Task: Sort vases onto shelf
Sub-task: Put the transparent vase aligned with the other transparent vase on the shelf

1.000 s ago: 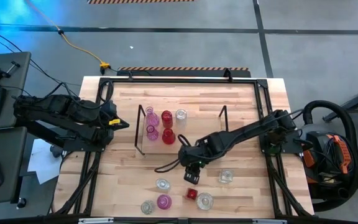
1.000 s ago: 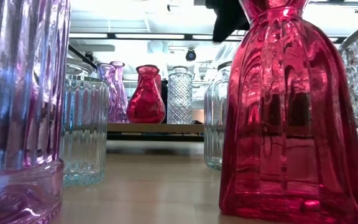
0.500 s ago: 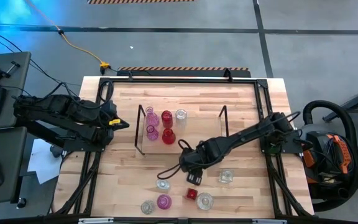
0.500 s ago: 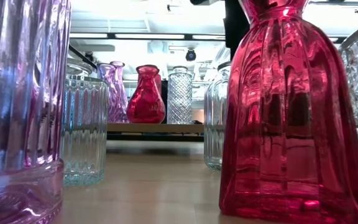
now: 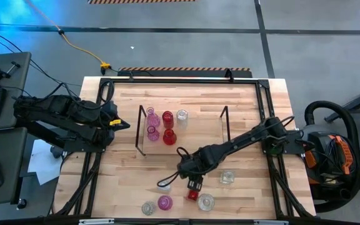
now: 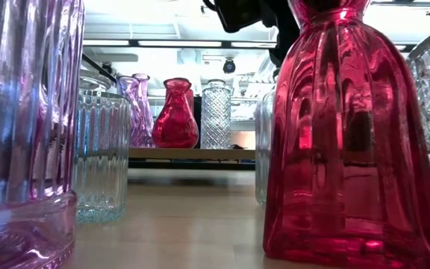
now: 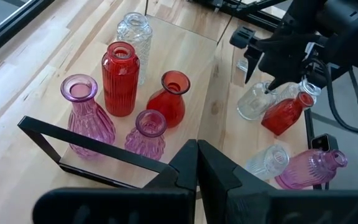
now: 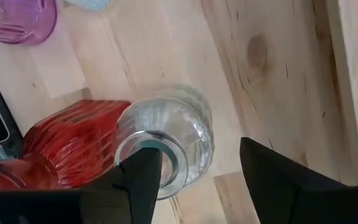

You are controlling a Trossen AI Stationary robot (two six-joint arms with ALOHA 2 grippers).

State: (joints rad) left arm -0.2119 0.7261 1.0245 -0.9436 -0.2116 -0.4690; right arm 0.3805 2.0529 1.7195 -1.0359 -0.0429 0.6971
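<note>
My right gripper's fingers straddle the rim of the clear vase and closing would catch the vase, so it is time to close on it now.
Several vases, pink, red and clear, stand on the left end of the shelf (image 5: 199, 128) (image 7: 185, 56). More stand on the table toward its near edge: a red vase (image 5: 192, 195) (image 8: 73, 137), a pink one (image 5: 165, 202) and clear ones (image 5: 205, 201). My right gripper (image 5: 195, 184) (image 8: 197, 152) is open and points down over a clear ribbed vase (image 8: 179, 130) (image 7: 252, 104) that stands beside the red one. Its fingers do not stand on either side of that vase's neck. In the high view the gripper hides this vase. My left gripper (image 5: 122, 124) (image 7: 196, 152) waits shut at the table's left edge. My right gripper comes from above, and one finger (image 8: 138, 180) lies over the rim (image 8: 166, 177) of the clear vase's mouth. I cannot tell whether it touches the glass. The vase stands upright on the table.
A clear vase (image 5: 228, 177) stands to the right of the gripper, two more (image 5: 163, 185) (image 5: 147, 208) to its left and near the front edge. The shelf's wire end frames (image 5: 141, 131) (image 5: 225, 119) rise at both ends. A black frame (image 5: 270, 125) runs along the table's edges.
My right gripper has come down and moved toward the table's near edge, tipping more steeply downward, and has stayed open. In the low view it now shows left of the red vase's neck, and the clear vase behind the red one has shifted a little to the right.
</note>
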